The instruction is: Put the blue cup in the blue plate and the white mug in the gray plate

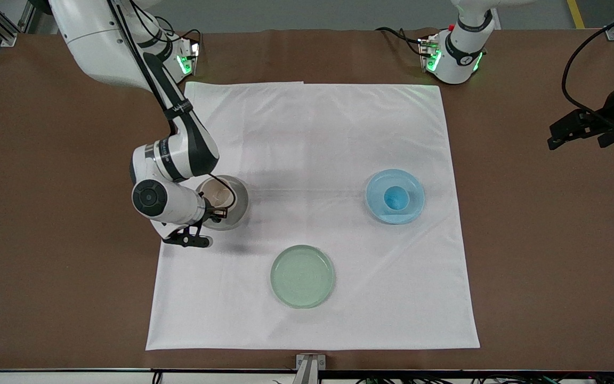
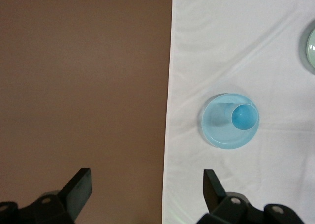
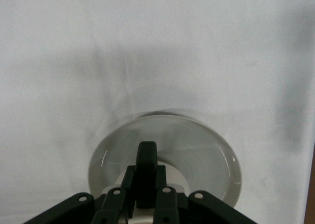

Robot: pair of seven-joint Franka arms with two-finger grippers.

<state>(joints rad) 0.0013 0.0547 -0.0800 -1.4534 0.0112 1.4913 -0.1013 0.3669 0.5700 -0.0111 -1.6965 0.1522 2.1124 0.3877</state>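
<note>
The white mug's base (image 1: 220, 204) sits inside the gray plate's rim (image 1: 241, 197) and the mug would stand there, so it is time for my right gripper to open.
The white mug (image 1: 216, 195) stands in the gray plate (image 1: 239, 212) near the right arm's end of the cloth. My right gripper (image 1: 215, 212) is shut on the mug's dark handle (image 3: 146, 166), and the gray plate (image 3: 209, 152) shows under it in the right wrist view. The blue cup (image 1: 395, 197) stands in the blue plate (image 1: 414, 205) toward the left arm's end. Both also show in the left wrist view: cup (image 2: 244, 117), plate (image 2: 216, 130). My left gripper (image 1: 563, 133) is open and empty over the bare brown table (image 2: 146, 187), away from the plates.
A pale green plate (image 1: 302, 276) lies empty on the white cloth (image 1: 312, 133), nearer to the front camera than the other plates; its edge shows in the left wrist view (image 2: 311, 49). Brown table (image 1: 46, 240) surrounds the cloth.
</note>
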